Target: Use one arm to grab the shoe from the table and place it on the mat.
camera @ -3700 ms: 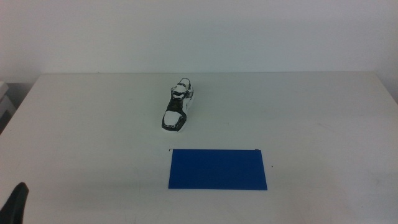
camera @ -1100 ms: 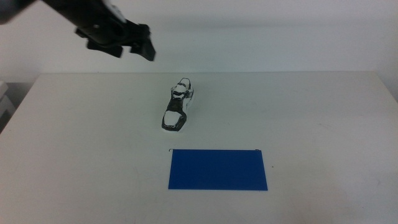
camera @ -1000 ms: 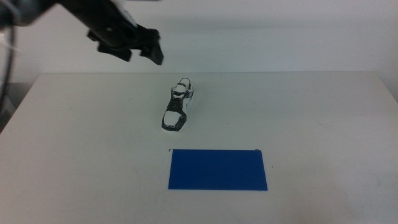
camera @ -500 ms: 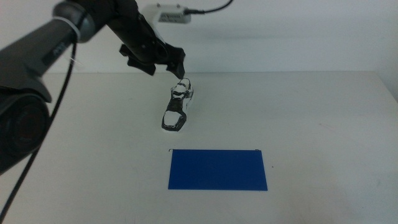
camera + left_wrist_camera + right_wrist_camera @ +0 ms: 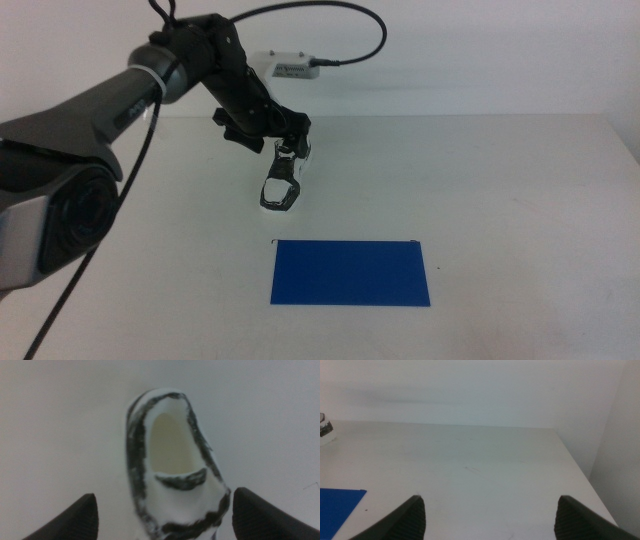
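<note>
My left gripper needs to move down about 4 cm toward the shoe before it closes, because my fingers are still short of the shoe's sides in the left wrist view.
The shoe (image 5: 282,176), a white sneaker with black trim, lies on the white table (image 5: 500,190) behind the blue mat (image 5: 350,272), its toe towards the mat. My left gripper (image 5: 268,131) hangs over the shoe's heel end, reaching in from the left. In the left wrist view the shoe (image 5: 172,460) fills the middle, and the left gripper (image 5: 165,507) is open with one jaw on each side of it, not touching. The right gripper (image 5: 490,512) is open and holds nothing; it is out of the middle view. Its view shows a corner of the mat (image 5: 335,505).
A white box (image 5: 285,65) with a black cable rides on the left arm above the shoe. The table's right edge (image 5: 575,467) runs near a pale wall.
The left arm rose from the lower left corner, swung across the back of the table and came down over the shoe's heel. Shoe and mat have not moved.
</note>
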`<action>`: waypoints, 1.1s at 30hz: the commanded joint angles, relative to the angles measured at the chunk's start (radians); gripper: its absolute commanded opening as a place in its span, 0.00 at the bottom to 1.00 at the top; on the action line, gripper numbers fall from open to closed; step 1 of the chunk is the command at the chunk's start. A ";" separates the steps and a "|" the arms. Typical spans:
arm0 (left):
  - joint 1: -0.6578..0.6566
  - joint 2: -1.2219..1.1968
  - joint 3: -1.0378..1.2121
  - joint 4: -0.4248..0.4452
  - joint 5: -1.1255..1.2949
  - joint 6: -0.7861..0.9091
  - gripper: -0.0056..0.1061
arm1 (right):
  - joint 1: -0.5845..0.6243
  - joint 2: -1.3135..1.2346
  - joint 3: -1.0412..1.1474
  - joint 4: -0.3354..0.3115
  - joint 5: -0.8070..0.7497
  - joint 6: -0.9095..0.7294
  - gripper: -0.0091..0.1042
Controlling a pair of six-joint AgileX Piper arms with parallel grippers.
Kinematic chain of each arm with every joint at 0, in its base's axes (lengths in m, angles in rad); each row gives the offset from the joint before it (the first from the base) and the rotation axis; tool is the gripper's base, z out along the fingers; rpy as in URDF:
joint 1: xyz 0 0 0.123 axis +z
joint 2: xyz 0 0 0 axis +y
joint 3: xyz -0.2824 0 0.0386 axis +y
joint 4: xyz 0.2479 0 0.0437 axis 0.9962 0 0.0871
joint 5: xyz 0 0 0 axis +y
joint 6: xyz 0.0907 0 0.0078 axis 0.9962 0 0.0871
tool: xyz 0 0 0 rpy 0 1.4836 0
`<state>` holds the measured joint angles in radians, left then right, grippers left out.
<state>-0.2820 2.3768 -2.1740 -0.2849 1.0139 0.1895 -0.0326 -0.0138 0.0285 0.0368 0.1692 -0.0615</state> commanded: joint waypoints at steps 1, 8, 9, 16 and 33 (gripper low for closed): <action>-0.015 -0.060 -0.033 -0.038 -0.045 -0.016 0.85 | 0.003 -0.020 -0.010 -0.008 -0.079 -0.013 0.67; -0.026 -0.027 -0.033 -0.042 -0.075 -0.017 0.85 | 0.003 -0.020 -0.010 -0.008 -0.079 -0.013 0.67; -0.026 -0.023 -0.033 -0.042 -0.075 -0.017 0.85 | 0.003 -0.020 -0.010 -0.008 -0.079 -0.013 0.67; -0.025 -0.006 -0.033 -0.042 -0.073 -0.035 0.69 | 0.003 -0.020 -0.010 -0.008 -0.079 -0.013 0.67; -0.026 -0.101 -0.033 -0.055 -0.001 -0.024 0.03 | 0.003 -0.020 -0.010 -0.008 -0.079 -0.013 0.67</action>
<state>-0.3038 2.3719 -2.1740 -0.3059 1.0246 0.1696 -0.0326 -0.0138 0.0285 0.0368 0.1692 -0.0615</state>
